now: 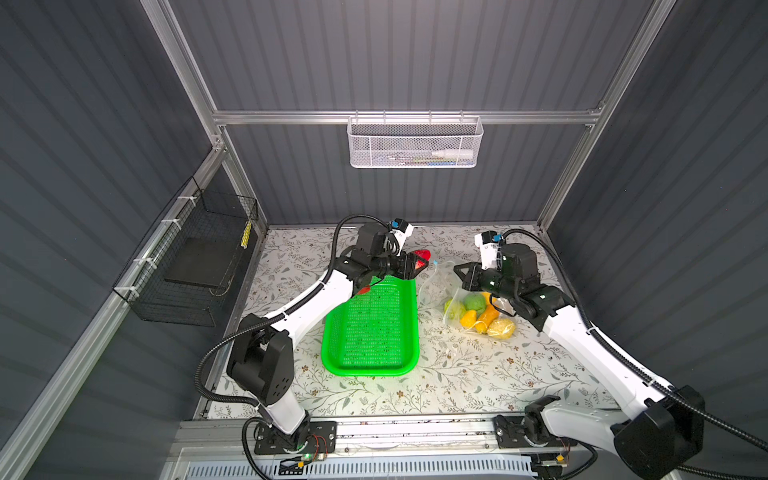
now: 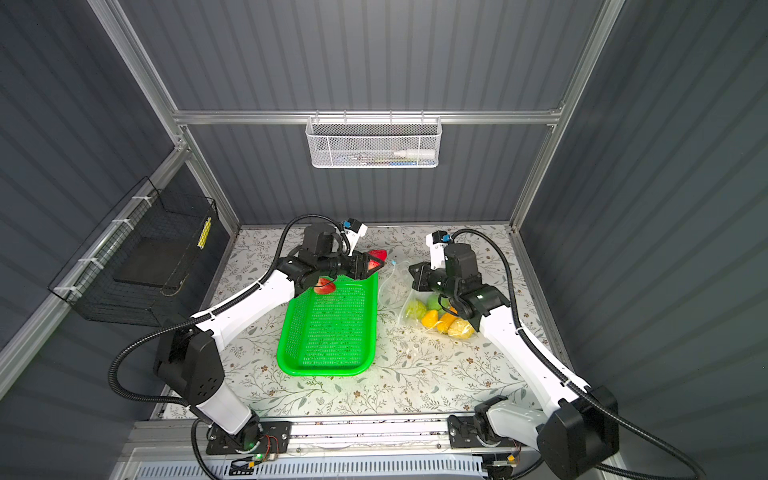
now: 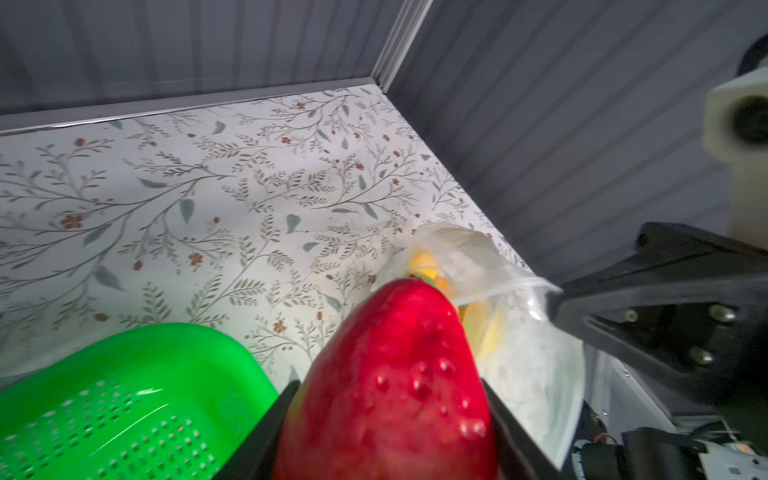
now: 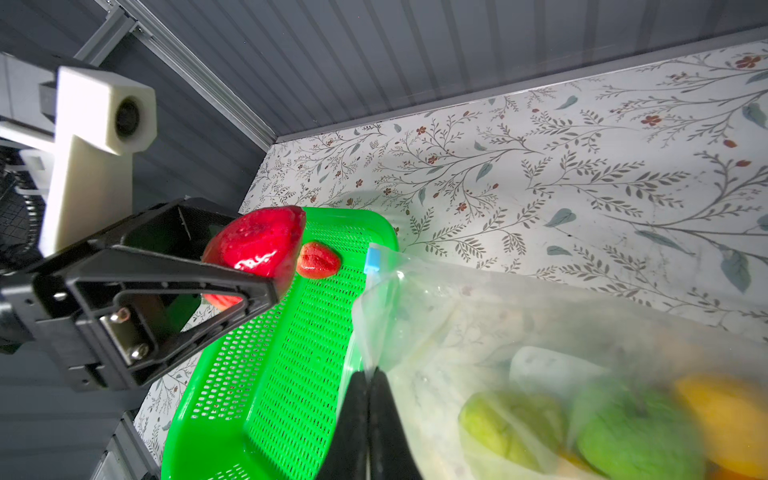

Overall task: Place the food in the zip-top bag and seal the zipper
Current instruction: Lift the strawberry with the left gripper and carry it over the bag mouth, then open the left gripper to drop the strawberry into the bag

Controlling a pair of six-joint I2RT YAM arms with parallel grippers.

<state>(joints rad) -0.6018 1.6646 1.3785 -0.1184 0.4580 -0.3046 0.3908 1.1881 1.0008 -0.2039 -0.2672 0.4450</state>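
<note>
The strawberry is hanging over the basket's far end and would fall outside the bag [image 4: 457, 324] if I opened my left gripper now. I should lower it about 7 cm and move it about 2 cm back toward my base, into the bag's opening, before letting go.
My left gripper [image 1: 419, 262] is shut on a red strawberry [image 3: 399, 374], held in the air over the far end of the green basket [image 1: 370, 332], close to the mouth of the zip-top bag [image 4: 457, 324]. A second strawberry [image 4: 318, 260] lies in the basket's far corner, partly under the left arm in both top views. My right gripper [image 4: 368, 374] is shut on the bag's mouth edge, lifting it. The zipper's light-blue slider [image 4: 372, 257] sits at the mouth's end nearest the basket. Green, yellow and orange fruits [image 1: 486, 316] lie inside the bag.
A floral cloth [image 1: 457, 374] covers the table. A white mesh basket [image 1: 415, 143] hangs on the back rail. A black wire basket [image 1: 195, 262] is fixed to the left wall. Grey walls close in the back and both sides.
</note>
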